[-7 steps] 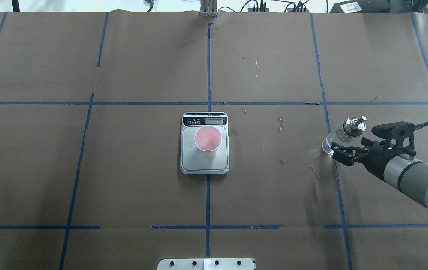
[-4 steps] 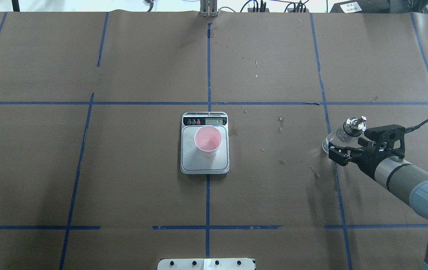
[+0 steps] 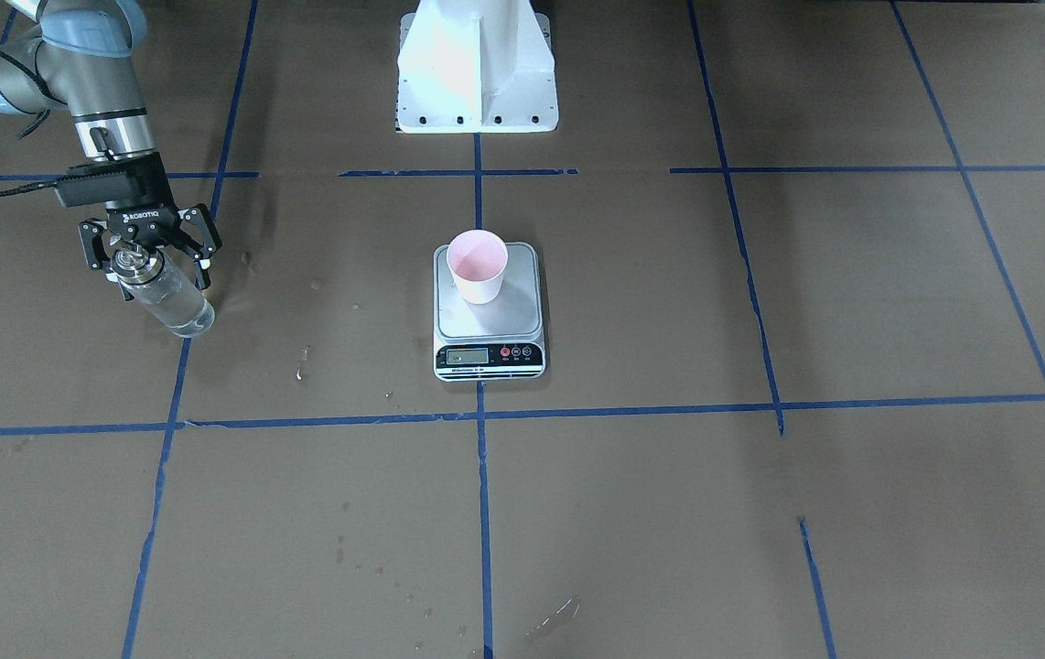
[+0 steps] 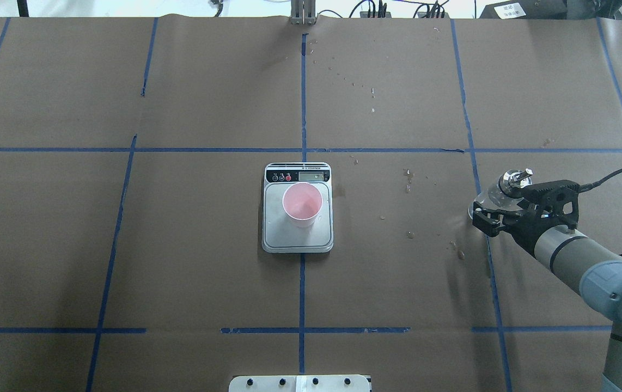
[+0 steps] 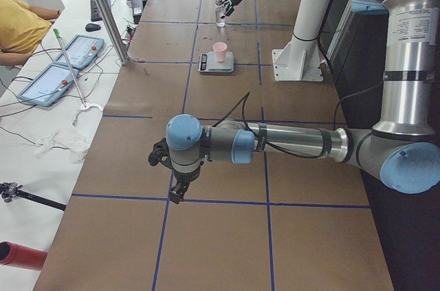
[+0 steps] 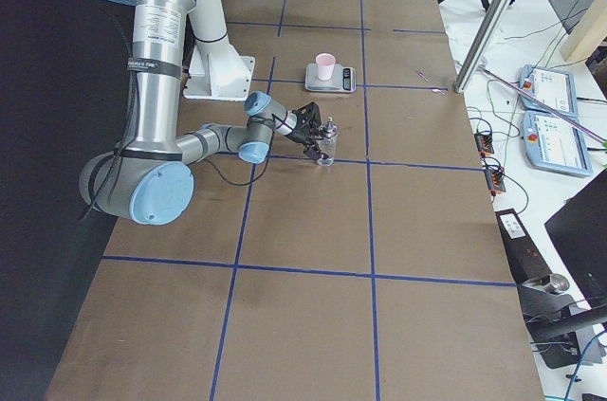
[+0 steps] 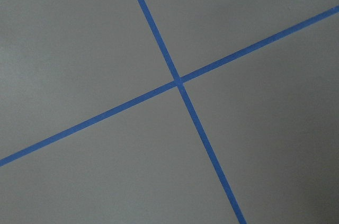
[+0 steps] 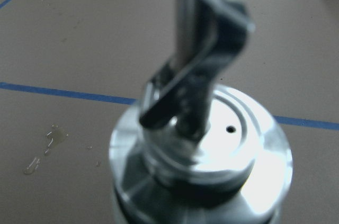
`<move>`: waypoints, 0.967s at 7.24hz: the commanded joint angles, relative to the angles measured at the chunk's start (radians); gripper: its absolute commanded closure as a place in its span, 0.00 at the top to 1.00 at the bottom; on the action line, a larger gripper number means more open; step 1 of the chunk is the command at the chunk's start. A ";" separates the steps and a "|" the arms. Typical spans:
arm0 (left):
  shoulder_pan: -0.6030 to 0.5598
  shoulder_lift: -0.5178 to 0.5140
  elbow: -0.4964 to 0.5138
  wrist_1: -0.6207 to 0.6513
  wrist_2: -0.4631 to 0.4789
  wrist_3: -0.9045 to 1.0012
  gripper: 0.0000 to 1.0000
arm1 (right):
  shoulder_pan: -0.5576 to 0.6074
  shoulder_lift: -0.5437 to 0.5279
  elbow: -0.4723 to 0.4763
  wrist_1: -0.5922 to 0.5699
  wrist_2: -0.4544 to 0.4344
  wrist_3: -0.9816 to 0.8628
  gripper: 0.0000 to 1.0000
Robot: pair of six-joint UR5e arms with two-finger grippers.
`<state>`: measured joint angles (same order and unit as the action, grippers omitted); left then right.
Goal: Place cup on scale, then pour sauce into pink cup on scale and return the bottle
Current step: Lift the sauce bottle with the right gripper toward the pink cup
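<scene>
I need to grab the clear glass bottle next with my right gripper, by its upper body below the metal cap (image 3: 160,286), to pour sauce into the pink cup (image 3: 477,265).
The pink cup (image 3: 477,265) stands upright on the steel scale (image 3: 489,352) at the table's middle; both also show in the overhead view, cup (image 4: 302,204) on scale (image 4: 297,239). The clear glass bottle (image 3: 166,300) with its metal pourer cap stands on the paper at my right side (image 4: 484,202). My right gripper (image 3: 149,265) is open, its fingers spread on either side of the bottle's upper part (image 4: 489,213). The right wrist view shows the cap (image 8: 201,155) very close. My left gripper (image 5: 172,184) shows only in the exterior left view, high over the table; I cannot tell its state.
Small wet spots (image 4: 409,179) lie on the brown paper between scale and bottle. The white robot base (image 3: 477,64) stands behind the scale. Tablets (image 5: 75,50) and a metal post (image 5: 103,9) are at the operators' side.
My right gripper has moved in around the bottle, and the arm's elbow has swung in. The bottle, cup and scale have not moved.
</scene>
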<state>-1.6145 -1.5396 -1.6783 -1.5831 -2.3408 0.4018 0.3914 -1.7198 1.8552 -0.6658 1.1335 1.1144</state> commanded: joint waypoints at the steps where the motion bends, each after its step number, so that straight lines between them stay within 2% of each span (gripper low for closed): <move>1: 0.001 0.000 -0.001 0.000 0.000 0.000 1.00 | 0.000 0.005 -0.008 0.000 -0.011 -0.001 1.00; 2: 0.001 0.001 -0.001 0.000 0.000 0.000 1.00 | 0.001 0.006 -0.008 0.002 -0.012 0.001 0.86; 3: 0.001 0.000 -0.001 0.000 0.000 0.000 1.00 | 0.003 0.005 -0.010 0.009 -0.024 0.001 0.01; 6: 0.001 0.000 -0.004 0.002 0.000 0.000 1.00 | 0.007 0.005 0.013 0.017 -0.047 -0.010 0.00; 7: 0.001 0.000 -0.004 0.002 0.000 0.000 1.00 | 0.010 0.005 0.036 0.017 -0.051 -0.065 0.00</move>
<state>-1.6137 -1.5401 -1.6822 -1.5818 -2.3409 0.4019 0.3983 -1.7149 1.8677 -0.6498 1.0877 1.0944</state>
